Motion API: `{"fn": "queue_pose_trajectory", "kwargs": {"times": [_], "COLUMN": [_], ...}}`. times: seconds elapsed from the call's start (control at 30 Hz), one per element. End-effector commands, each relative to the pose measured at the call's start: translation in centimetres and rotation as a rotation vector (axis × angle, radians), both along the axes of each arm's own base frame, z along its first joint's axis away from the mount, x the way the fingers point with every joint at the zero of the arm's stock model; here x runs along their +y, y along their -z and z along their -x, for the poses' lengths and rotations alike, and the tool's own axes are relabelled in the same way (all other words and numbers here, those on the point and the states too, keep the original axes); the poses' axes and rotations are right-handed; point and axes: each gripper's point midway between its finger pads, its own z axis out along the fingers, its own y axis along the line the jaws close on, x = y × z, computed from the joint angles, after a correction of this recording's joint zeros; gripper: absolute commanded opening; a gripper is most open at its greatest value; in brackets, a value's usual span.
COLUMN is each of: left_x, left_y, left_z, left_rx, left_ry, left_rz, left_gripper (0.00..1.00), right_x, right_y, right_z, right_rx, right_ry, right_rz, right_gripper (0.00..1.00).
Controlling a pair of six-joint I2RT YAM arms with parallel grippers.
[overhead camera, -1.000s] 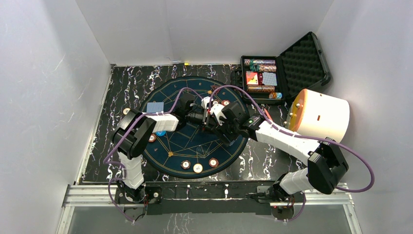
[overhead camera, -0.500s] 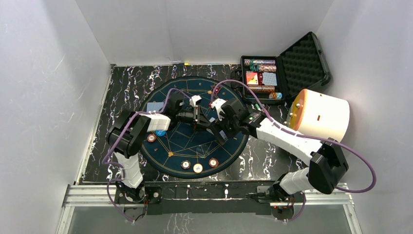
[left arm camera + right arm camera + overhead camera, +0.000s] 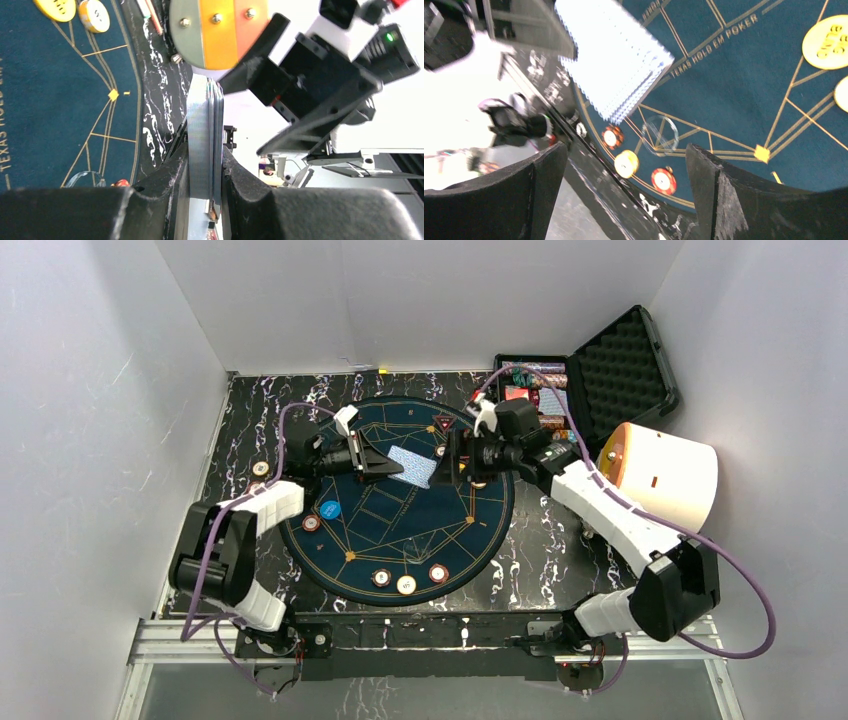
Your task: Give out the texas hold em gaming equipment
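Next, the right gripper grabs the deck by its loose end (image 3: 427, 472) (image 3: 642, 82), leaving the deck's opposite end free for my left gripper's hold.
My left gripper (image 3: 378, 462) is shut on a deck of blue-backed playing cards (image 3: 412, 465) and holds it above the far part of the round blue poker mat (image 3: 400, 530). In the left wrist view the deck (image 3: 202, 115) stands edge-on between my fingers. My right gripper (image 3: 450, 464) is open and empty, just right of the deck, which shows in its view (image 3: 614, 65). Red-brown chips (image 3: 438, 573) and a cream chip (image 3: 406, 584) lie at the mat's near edge. A blue disc (image 3: 329, 509) lies at its left, and a yellow disc (image 3: 826, 42) shows in the right wrist view.
An open black case (image 3: 540, 400) holding chip rolls and card boxes stands at the back right. A big white cylinder with an orange end (image 3: 660, 478) lies at the right. Two chips lie left of the mat. White walls close in the table.
Both arms have swung apart from the mat's centre, the left one to the left and the right one toward the back right. The left gripper has turned and now holds the deck out to the right. The right gripper has drawn back, apart from it.
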Motion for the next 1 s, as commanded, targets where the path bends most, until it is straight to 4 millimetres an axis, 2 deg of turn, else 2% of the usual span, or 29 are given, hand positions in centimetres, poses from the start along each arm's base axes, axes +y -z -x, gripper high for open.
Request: {"fn": "queue_pose_trajectory", "kwargs": {"times": [0.0, 0.13, 0.2, 0.3, 0.47, 0.53, 0.6, 0.8, 0.9, 0.97], "left_x": [0.4, 0.6, 0.8, 0.7, 0.8, 1.0, 1.1, 1.2, 1.3, 1.3], "left_y": [-4.6, -6.2, -7.0, -7.2, -7.9, -9.0, -9.3, -9.4, -9.3, -9.2], "left_z": [0.7, 0.9, 1.1, 1.1, 1.1, 1.5, 1.6, 1.6, 1.6, 1.6], "left_rx": [-0.152, -0.178, -0.187, -0.165, -0.158, -0.183, -0.195, -0.195, -0.194, -0.198], "left_ry": [-0.042, -0.077, -0.095, -0.104, -0.122, -0.131, -0.137, -0.153, -0.162, -0.166], "left_rz": [0.049, 0.074, 0.092, 0.109, 0.149, 0.174, 0.182, 0.194, 0.194, 0.192], "left_gripper": [0.0, 0.0, 0.0, 0.0, 0.0, 0.0, 0.0, 0.0, 0.0, 0.0], "right_x": [2.2, 3.5, 3.6, 4.1, 4.8, 4.9, 5.0, 5.9, 6.5, 6.7], "right_y": [-4.9, -6.5, -6.5, -7.6, -7.6, -7.8, -7.9, -8.5, -8.8, -8.9], "right_z": [-1.6, -2.2, -2.7, -3.0, -2.9, -2.8, -3.0, -2.9, -2.4, -2.2], "right_rx": [0.06, 0.051, 0.05, 0.04, 0.084, 0.081, 0.082, 0.122, 0.14, 0.14], "right_ry": [-0.012, -0.021, 0.006, 0.005, -0.01, -0.014, -0.018, -0.055, -0.088, -0.1], "right_rz": [-0.334, -0.483, -0.509, -0.607, -0.681, -0.715, -0.727, -0.791, -0.825, -0.833], "right_gripper": [0.95, 0.94, 0.94, 0.93, 0.82, 0.75, 0.73, 0.55, 0.4, 0.24]}}
